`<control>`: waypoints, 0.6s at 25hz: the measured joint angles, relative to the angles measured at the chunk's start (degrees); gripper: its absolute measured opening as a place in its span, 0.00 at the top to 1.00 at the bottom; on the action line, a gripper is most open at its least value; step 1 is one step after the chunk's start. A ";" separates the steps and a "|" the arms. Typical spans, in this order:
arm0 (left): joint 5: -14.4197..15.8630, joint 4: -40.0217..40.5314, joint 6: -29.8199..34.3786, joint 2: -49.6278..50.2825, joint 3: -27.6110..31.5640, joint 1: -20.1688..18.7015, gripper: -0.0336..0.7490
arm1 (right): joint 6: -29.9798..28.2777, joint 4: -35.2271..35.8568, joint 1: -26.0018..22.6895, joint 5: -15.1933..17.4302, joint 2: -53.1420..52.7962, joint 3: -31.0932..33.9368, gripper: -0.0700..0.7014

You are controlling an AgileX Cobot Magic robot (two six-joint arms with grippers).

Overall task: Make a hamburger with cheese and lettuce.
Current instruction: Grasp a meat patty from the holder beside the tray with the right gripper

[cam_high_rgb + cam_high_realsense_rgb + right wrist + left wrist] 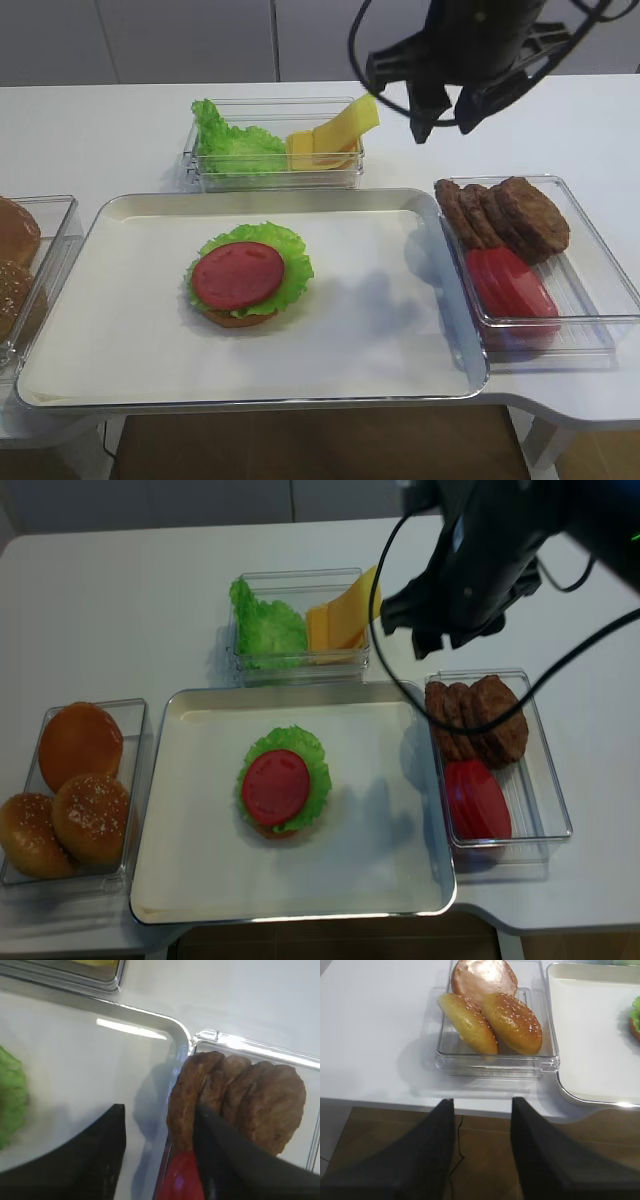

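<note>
The brown patty has other patties packed against its flat side, so the robot's right gripper should next grip it across its thin upper edge [437,714] to make the hamburger.
The hamburger [240,278] lies on the white tray [400,340]: a tan bun half, a frilly green leaf and a red tomato slice on top; no patty shows in it. It also shows in the realsense view [280,788]. The lettuce [232,142] and the cheese [335,135] share a clear bin behind the tray. My right gripper [441,126] is open and empty, high above the gap between the tray's back right corner and the patties [505,215]. In the right wrist view it [159,1110] hangs over the patties [235,1095]. My left gripper [482,1102] is open and empty.
A clear bin at the right holds the patties and red tomato slices [510,285]. A clear bin at the left holds buns [490,1015], just beyond my left gripper, which hangs off the table's front edge. Brown floor lies below.
</note>
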 joint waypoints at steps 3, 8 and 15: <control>0.00 0.00 0.00 0.00 0.00 0.00 0.59 | 2.47 -4.15 1.79 0.81 3.68 -0.30 0.47; 0.00 0.00 0.00 0.00 0.00 0.00 0.59 | 4.37 -8.79 2.70 2.26 7.31 -0.30 0.47; 0.00 0.00 0.00 0.00 0.00 0.00 0.59 | 5.11 -9.37 2.70 3.66 10.30 -0.40 0.48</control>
